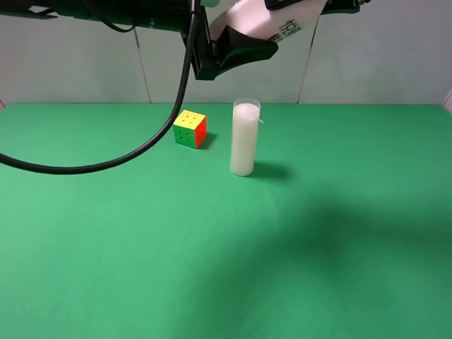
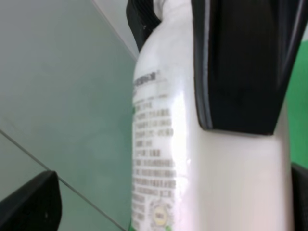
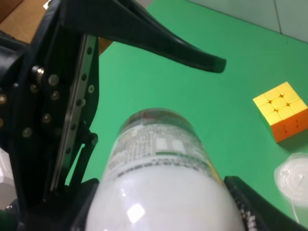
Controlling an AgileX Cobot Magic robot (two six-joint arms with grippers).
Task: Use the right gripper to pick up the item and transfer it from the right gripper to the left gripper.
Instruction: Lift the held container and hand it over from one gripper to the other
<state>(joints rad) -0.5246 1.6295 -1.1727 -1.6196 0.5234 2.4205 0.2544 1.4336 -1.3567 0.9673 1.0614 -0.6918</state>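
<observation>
The left gripper grasps the white bottle by its lower labelled body point(image 1: 240, 22) point(image 2: 175, 187) next, to take it over from my right gripper.
The item point(image 1: 272, 22), a small white bottle with a printed label, hangs high above the back of the table. My right gripper point(image 3: 163, 214) is shut on the item point(image 3: 161, 180), one black finger point(image 2: 240, 67) lying across its side. The left gripper point(image 1: 236, 39) stands open around the bottle. Its fingers point(image 3: 168, 45) are spread wide and apart from it, with one fingertip point(image 2: 29, 204) well off to the side of the label point(image 2: 154, 159). In the exterior view the right gripper is mostly cut off by the top edge.
A coloured puzzle cube point(image 1: 190, 128) and a tall white candle in clear glass point(image 1: 244, 138) stand at the back middle of the green table point(image 1: 212, 247). A loose black cable point(image 1: 127, 152) hangs from the left arm over the table's left half.
</observation>
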